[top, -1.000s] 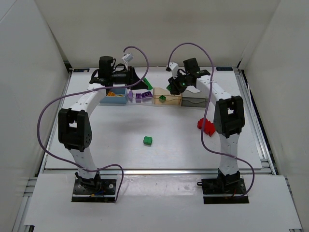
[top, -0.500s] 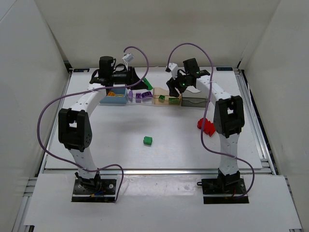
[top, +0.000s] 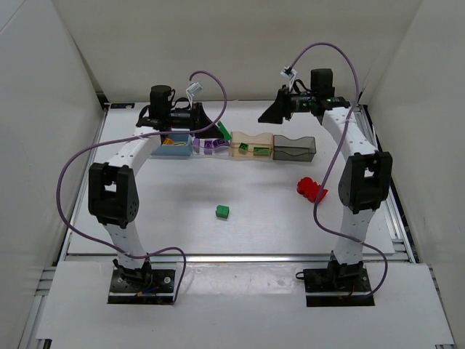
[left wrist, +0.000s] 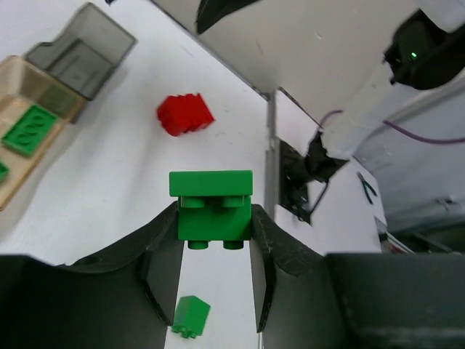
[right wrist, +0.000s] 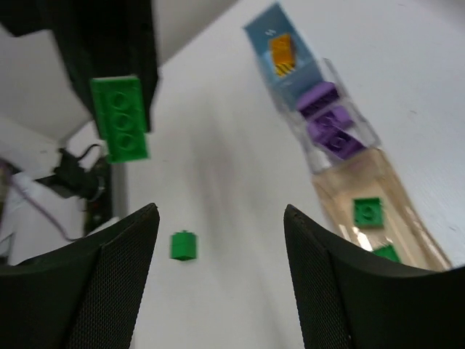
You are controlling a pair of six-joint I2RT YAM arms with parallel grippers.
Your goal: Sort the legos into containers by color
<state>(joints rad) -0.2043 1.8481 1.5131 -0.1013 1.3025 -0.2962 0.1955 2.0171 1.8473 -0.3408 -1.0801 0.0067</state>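
Note:
The right gripper grabs the green lego by its hollow end (top: 225,132) next, to pull the stacked bricks apart for the pale orange container (top: 247,155).
My left gripper (left wrist: 214,227) is shut on a green lego (left wrist: 211,206), held in the air behind the clear container (top: 211,153); the same green lego (top: 223,131) shows from above. My right gripper (right wrist: 221,212) is open and empty, raised behind the pale orange container (top: 247,155), which holds two green legos (top: 259,150). The row of containers begins with the blue one (top: 171,153), holding yellow pieces. The clear one holds purple legos (right wrist: 330,127). The grey one (top: 294,155) ends the row. A small green lego (top: 223,211) and a red lego (top: 311,189) lie on the table.
White walls enclose the table on three sides. Purple cables loop from both arms. The four containers stand touching in a line across the far half of the table.
My right gripper opened, left a green lego in the pale orange container, then drew up and back to the right. The left gripper has not moved.

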